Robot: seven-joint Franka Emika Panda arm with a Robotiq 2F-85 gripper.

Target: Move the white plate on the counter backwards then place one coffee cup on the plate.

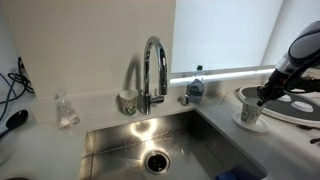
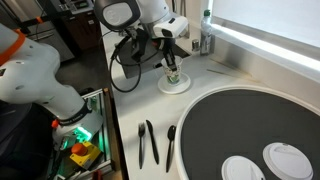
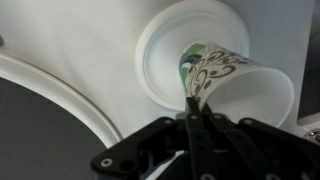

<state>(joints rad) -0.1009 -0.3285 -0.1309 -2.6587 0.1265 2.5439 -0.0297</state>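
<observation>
The bottom of the patterned cup is resting on the white plate (image 1: 250, 114), inside the plate's raised rim, so the gripper needs to let go of the cup.
The small white plate (image 3: 160, 55) lies on the off-white counter (image 1: 225, 125) beside the large disc; it also shows in both exterior views (image 1: 241, 126) (image 2: 180, 88). A white cup with dark swirl markings (image 3: 250, 90) stands upright on the plate (image 1: 250, 114) (image 2: 173, 76). My gripper (image 3: 190, 108) is shut on this patterned cup's rim, coming down from above (image 1: 262, 98) (image 2: 168, 62). A second small pale cup (image 1: 128, 100) stands by the faucet; its pattern is too small to tell.
The large round dark disc with a white rim (image 2: 250, 125) (image 1: 295, 105) lies right next to the plate and carries two white items (image 2: 285, 158). The faucet (image 1: 152, 70), the steel sink (image 1: 160, 150), a bottle (image 1: 196, 85), a glass (image 1: 66, 110) and black utensils (image 2: 148, 140) are around.
</observation>
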